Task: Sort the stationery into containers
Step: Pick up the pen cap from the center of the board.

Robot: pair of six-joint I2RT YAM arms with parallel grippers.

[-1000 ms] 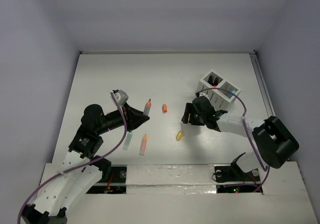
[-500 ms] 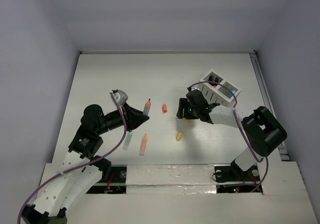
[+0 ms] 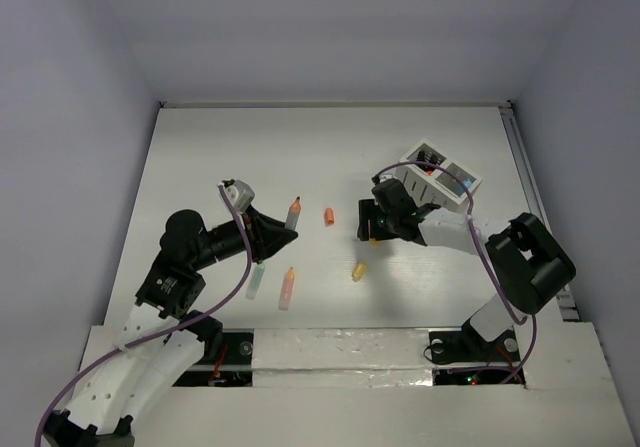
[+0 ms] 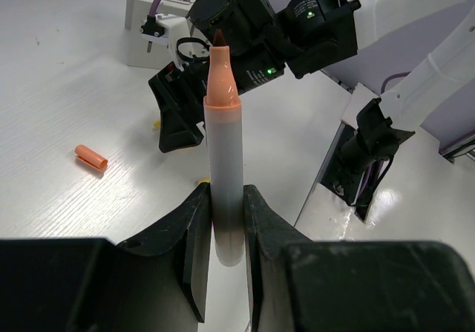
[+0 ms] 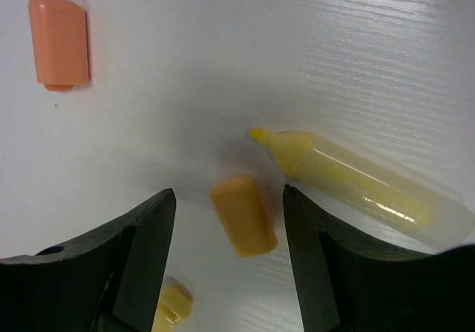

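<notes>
The robot's right gripper should cap the uncapped marker (image 3: 293,214), so it should grab the yellow-orange cap (image 3: 374,241) across its long sides and leave the cap's open end free.
My left gripper (image 3: 270,230) is shut on an uncapped marker (image 3: 293,214) with a grey body and orange tip, held above the table; in the left wrist view the marker (image 4: 224,161) stands upright between the fingers (image 4: 194,228). My right gripper (image 5: 228,195) is open, just above the table, its jaws either side of a yellow-orange cap (image 5: 243,215). An uncapped yellow highlighter (image 5: 356,180) lies just right of it. An orange cap (image 5: 58,42) lies further off. In the top view the right gripper (image 3: 372,229) is left of the white divided box (image 3: 440,177).
On the table lie the orange cap (image 3: 329,216), a yellow piece (image 3: 358,270), a mint marker (image 3: 256,279) and an orange highlighter (image 3: 287,287). The box holds dark markers. White walls close the table's sides and back.
My right gripper has moved left, away from the box, to be over the yellow-orange cap. The left gripper still holds the marker in the same place.
</notes>
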